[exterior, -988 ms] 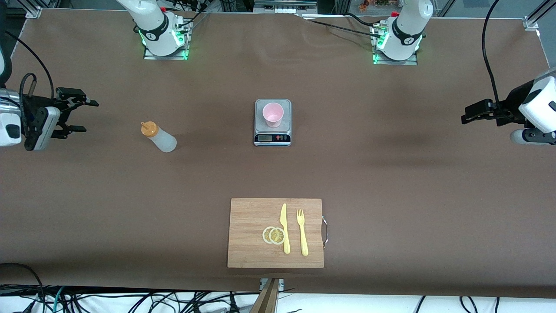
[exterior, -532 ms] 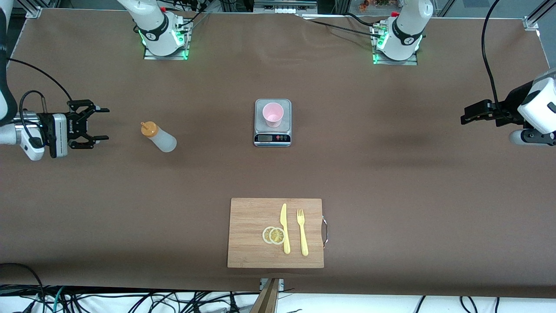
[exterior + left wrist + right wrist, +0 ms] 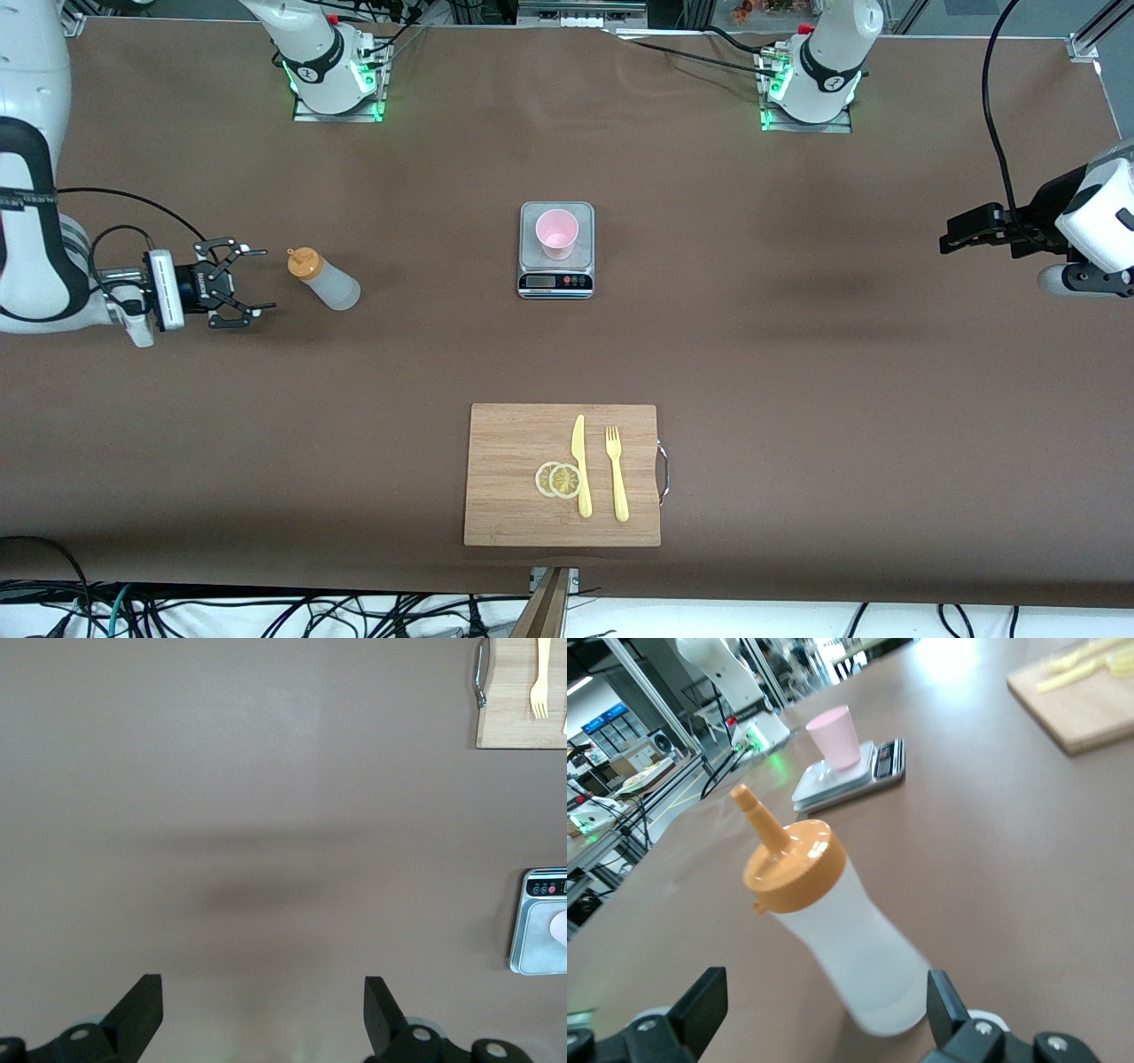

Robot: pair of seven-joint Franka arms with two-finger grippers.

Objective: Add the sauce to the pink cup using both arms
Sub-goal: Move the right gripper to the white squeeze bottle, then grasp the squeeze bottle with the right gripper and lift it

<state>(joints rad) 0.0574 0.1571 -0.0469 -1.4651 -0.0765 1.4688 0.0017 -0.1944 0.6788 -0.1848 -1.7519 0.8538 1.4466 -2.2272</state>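
My right gripper grabs the bottle by its whitish body [image 3: 337, 291] next, keeping the sauce bottle's orange nozzle cap [image 3: 304, 262] free to pour into the pink cup.
The sauce bottle [image 3: 324, 280], whitish with an orange nozzle cap, stands on the brown table toward the right arm's end. My right gripper [image 3: 266, 280] is open and low beside it, fingers pointing at the bottle, not touching. In the right wrist view the sauce bottle [image 3: 837, 939] fills the space just ahead of the open right gripper [image 3: 824, 1005]. The pink cup [image 3: 556, 233] stands on a small kitchen scale [image 3: 555, 282] at mid-table; the pink cup [image 3: 835, 735] also shows past the bottle. My left gripper [image 3: 948, 239] waits open over the left arm's end, and the left gripper [image 3: 263, 1010] has bare table between its fingers.
A wooden cutting board [image 3: 505, 478] lies near the front edge with two lemon slices [image 3: 558, 479], a yellow knife [image 3: 580, 465] and a yellow fork [image 3: 617, 474]. Both arm bases [image 3: 332, 75] stand along the table's top edge.
My right gripper has travelled across the table toward the sauce bottle and dropped lower, staying open. The left arm, bottle and cup have not moved.
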